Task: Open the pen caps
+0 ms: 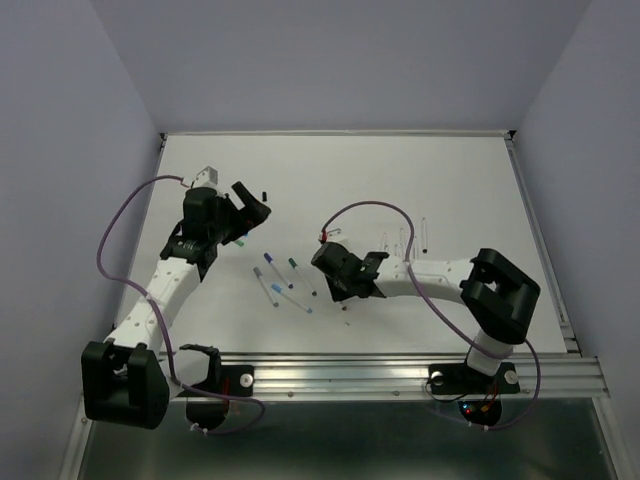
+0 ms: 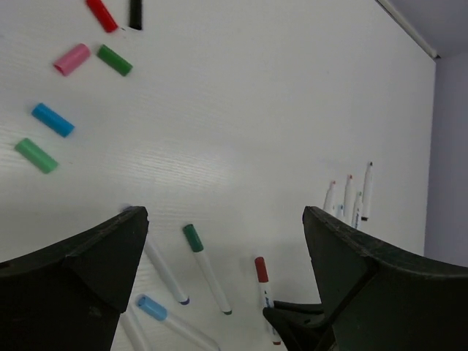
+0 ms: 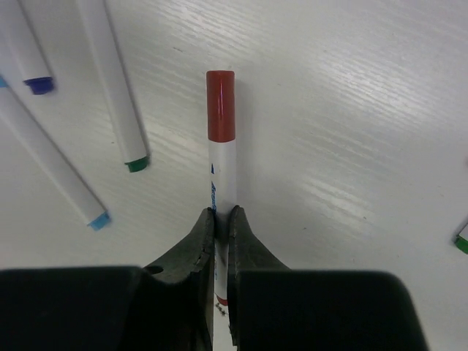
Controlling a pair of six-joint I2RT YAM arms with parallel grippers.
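Note:
The robot will open the pen next, so its left gripper will grab the pen by its red cap [image 2: 261, 269] while its right gripper holds the pen's white body.
My right gripper [image 3: 221, 213] is shut on the white barrel of a pen [image 3: 221, 172] that still wears its red cap [image 3: 220, 106]. The pen lies low over the table, cap pointing away. In the top view this gripper [image 1: 345, 290] is at the table's middle. My left gripper [image 2: 223, 216] is wide open and empty, above the table at the left [image 1: 250, 215]. Below it lie capped pens with a green cap [image 2: 193, 238], a light blue cap [image 2: 152, 307] and the held red one [image 2: 261, 269]. Loose caps lie apart: red [image 2: 101, 14], black [image 2: 135, 13], pink [image 2: 71, 59], green [image 2: 115, 60], blue [image 2: 53, 119], light green [image 2: 36, 155].
Several uncapped white pens [image 2: 349, 197] lie together at the right, also in the top view [image 1: 405, 240]. More pens [image 3: 113, 80] lie left of the held one. The table's raised rail [image 1: 400, 372] runs along the near edge, and purple cables [image 1: 110, 240] loop beside the arms.

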